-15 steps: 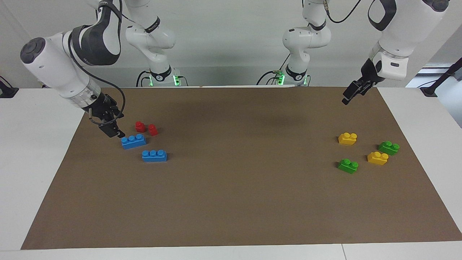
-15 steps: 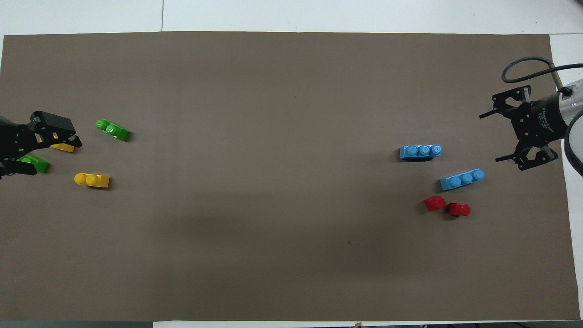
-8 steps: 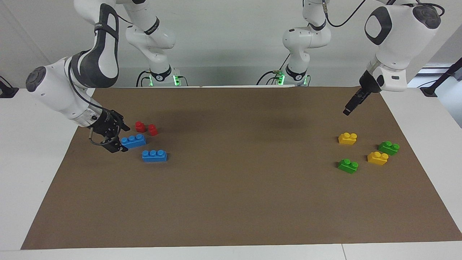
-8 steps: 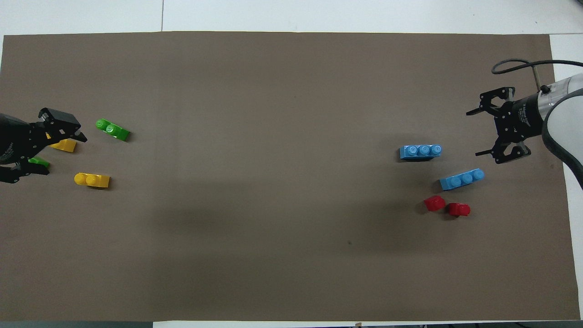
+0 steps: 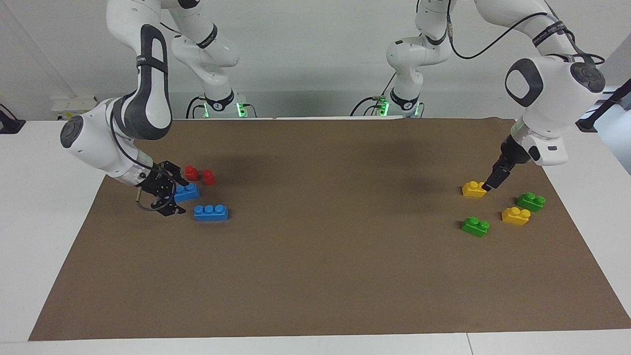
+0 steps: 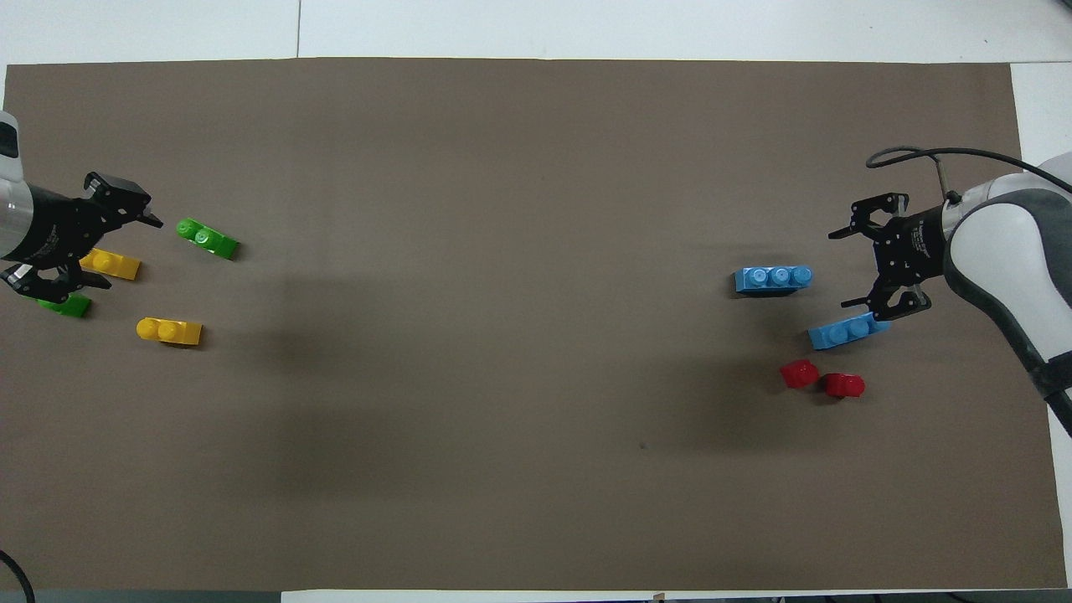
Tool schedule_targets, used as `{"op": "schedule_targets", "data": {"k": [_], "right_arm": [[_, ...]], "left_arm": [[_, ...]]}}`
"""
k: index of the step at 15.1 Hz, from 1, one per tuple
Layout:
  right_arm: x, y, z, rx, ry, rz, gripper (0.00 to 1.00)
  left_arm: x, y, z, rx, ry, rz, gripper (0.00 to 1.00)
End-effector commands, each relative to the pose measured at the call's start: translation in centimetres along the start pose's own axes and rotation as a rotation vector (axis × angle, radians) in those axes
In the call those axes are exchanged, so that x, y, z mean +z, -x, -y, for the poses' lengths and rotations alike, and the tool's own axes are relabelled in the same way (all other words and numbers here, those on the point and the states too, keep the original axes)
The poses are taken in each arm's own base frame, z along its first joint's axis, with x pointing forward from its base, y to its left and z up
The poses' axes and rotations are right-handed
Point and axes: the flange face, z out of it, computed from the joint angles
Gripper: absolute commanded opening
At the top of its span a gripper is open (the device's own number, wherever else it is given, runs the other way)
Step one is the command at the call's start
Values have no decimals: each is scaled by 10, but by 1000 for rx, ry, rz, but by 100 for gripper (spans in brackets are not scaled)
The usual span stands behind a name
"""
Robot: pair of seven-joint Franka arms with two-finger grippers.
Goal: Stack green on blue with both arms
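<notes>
I need to grab the farther blue brick by its end (image 6: 801, 278) with my right gripper next, to stack the green brick (image 6: 208, 239) on blue with both arms.
Two blue three-stud bricks lie toward the right arm's end: the nearer one (image 5: 190, 192) (image 6: 846, 332) and the farther one (image 5: 211, 212) (image 6: 774, 278). My right gripper (image 5: 172, 195) (image 6: 837, 270) is open and low beside them, with one finger over the nearer brick's end; it holds nothing. Two green two-stud bricks lie toward the left arm's end: one (image 5: 531, 201) (image 6: 65, 306) nearer to the robots, one (image 5: 475, 227) (image 6: 208, 239) farther. My left gripper (image 5: 485, 186) (image 6: 134, 254) is open and empty, low over that cluster, above a yellow brick (image 6: 109, 264).
Two yellow two-stud bricks (image 5: 474, 189) (image 5: 515, 216) lie among the green ones. Two small red pieces (image 5: 191, 172) (image 5: 209, 177) sit just nearer to the robots than the blue bricks. All lie on a brown mat (image 5: 315, 276) on a white table.
Both grippers have come down. The right one moved in beside the blue bricks. The left one dropped from above the mat's edge to the yellow and green cluster. No brick has moved.
</notes>
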Motion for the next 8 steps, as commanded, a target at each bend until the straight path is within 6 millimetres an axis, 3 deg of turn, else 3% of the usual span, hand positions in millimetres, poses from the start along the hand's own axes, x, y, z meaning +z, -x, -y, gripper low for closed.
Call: {"op": "schedule_targets", "data": {"k": [1,8], "right_arm": [[12,-1,-1,29,-29,24,100],[46,-7,5,16,-25,41,100]], "left_arm": [[18,-16,-2,-86,24,-5,100],[58,-35,-8,-222,44,-23,100]]}}
